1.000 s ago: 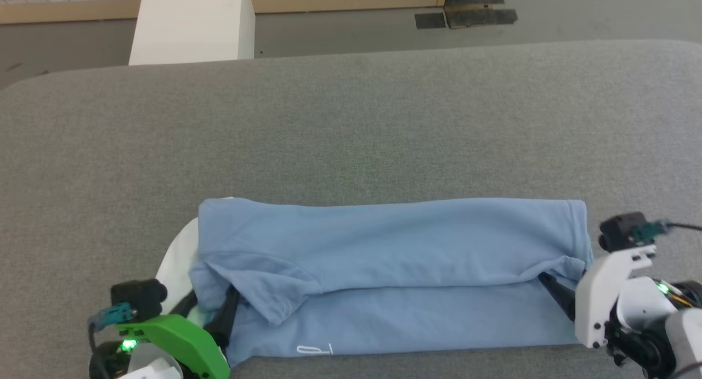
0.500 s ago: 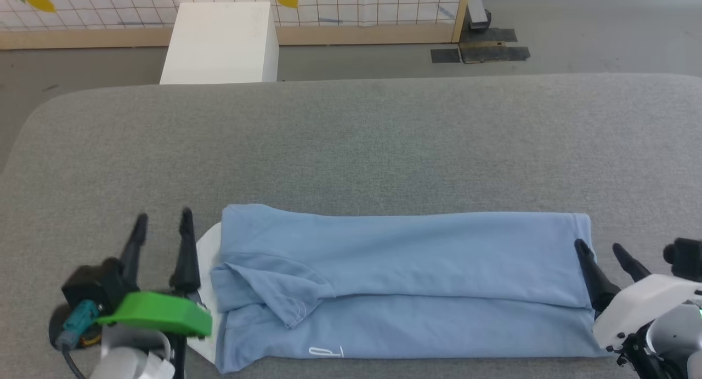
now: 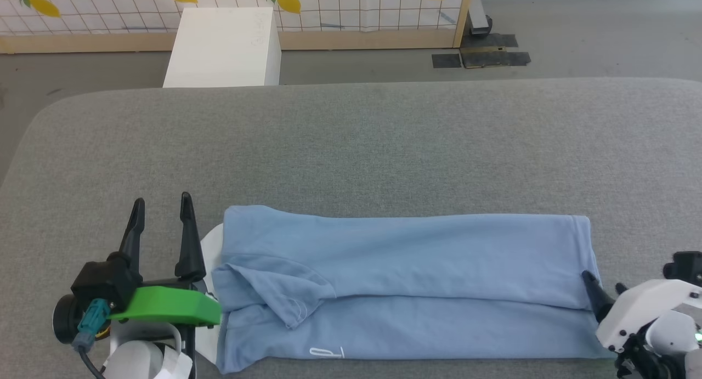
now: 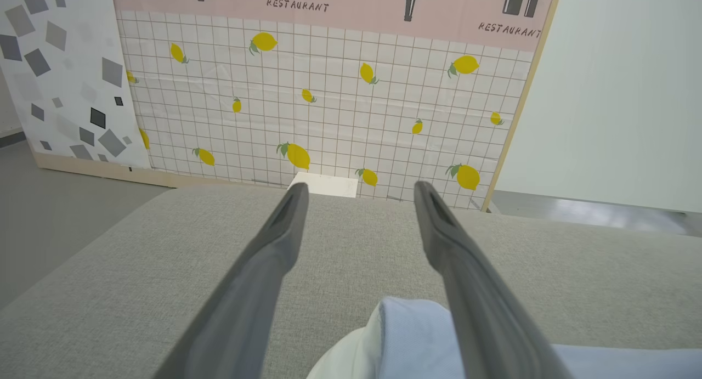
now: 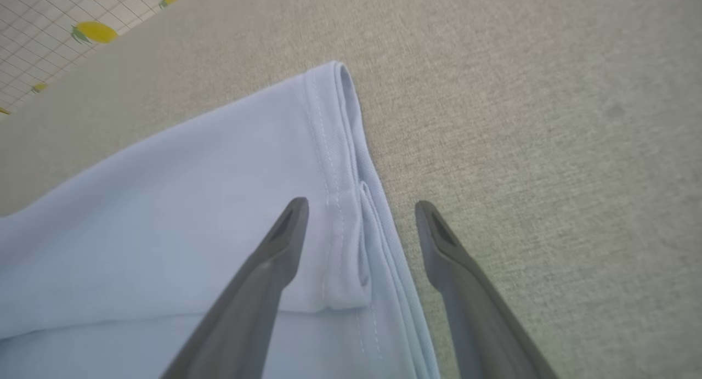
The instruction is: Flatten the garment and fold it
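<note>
My right gripper is due to grab the garment's stitched hem end (image 3: 581,260) next, to fold the long band (image 3: 401,254) into a compact bundle.
The garment (image 3: 406,269), a light blue T-shirt, lies folded lengthwise into a long band along the near edge of the grey padded table (image 3: 384,148). A white neck panel (image 3: 211,242) peeks out at its left end, and a small white mark (image 3: 321,352) shows near the front edge. My left gripper (image 3: 162,199) stands open just left of the neck end, holding nothing. In the left wrist view that gripper (image 4: 360,186) points over the table, with the garment (image 4: 411,335) low between its fingers. My right gripper (image 3: 603,281) is open at the hem end. In the right wrist view it (image 5: 360,202) straddles the stitched hem (image 5: 334,176) without gripping it.
Beyond the table's far edge stands a white box (image 3: 225,47) on the floor. Behind it runs a lemon-patterned grid panel (image 3: 340,6) with a wooden base. Dark mats (image 3: 482,58) lie on the floor at the far right. Bare grey table stretches behind the garment.
Both grippers have drawn out from the garment's folded edge and stand beside its two ends. The upper layer has settled flat at the right end. The head camera has tilted up.
</note>
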